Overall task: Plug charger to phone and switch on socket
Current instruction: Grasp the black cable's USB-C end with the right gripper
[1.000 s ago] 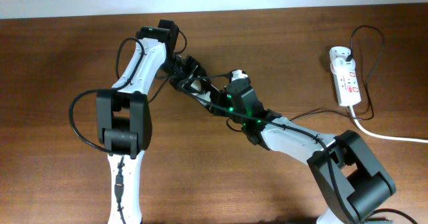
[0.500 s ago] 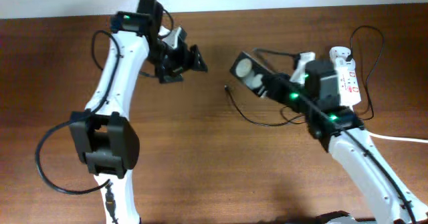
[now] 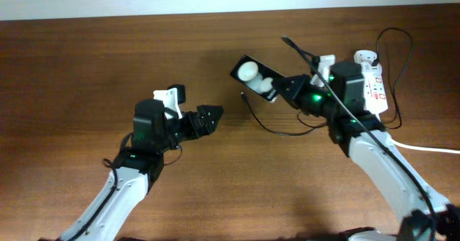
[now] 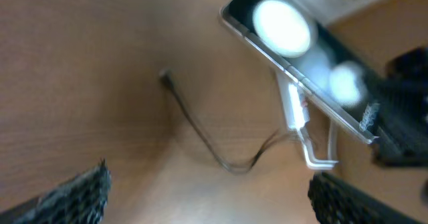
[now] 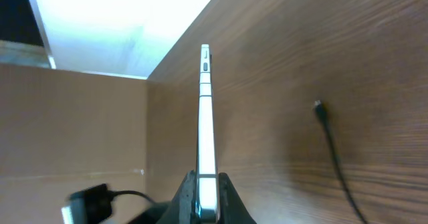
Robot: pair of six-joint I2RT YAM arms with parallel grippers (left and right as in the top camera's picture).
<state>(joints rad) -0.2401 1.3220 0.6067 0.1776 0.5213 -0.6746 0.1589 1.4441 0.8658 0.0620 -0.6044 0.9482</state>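
I should grab the phone by its free long side point(image 3: 249, 86) with my left gripper next. The phone's short end then stays free to plug the charger.
The phone point(image 3: 254, 76), a black slab with two white round blobs, is lifted off the table and tilted, and my right gripper point(image 3: 286, 90) is shut on its right end. In the right wrist view the phone point(image 5: 206, 117) shows edge-on between the pads point(image 5: 206, 184). The charger point(image 3: 267, 128) lies on the wood below the phone, with its tip point(image 3: 243, 94) loose and apart from it. My left gripper point(image 3: 210, 116) stands open and empty left of that tip. From the left wrist, the charger tip point(image 4: 164, 77) and the phone point(image 4: 294, 50) lie ahead of the left gripper point(image 4: 210, 204).
The white socket point(image 3: 371, 83) lies at the far right of the brown table point(image 3: 86, 68), with a thick white cord point(image 3: 420, 147) running off to the right edge. A thin black cable loops behind the socket point(image 3: 402, 47).
My left gripper has opened wide, and it has turned and shifted a little toward the front of the table. The right gripper carried the phone right, then shifted it slightly left.
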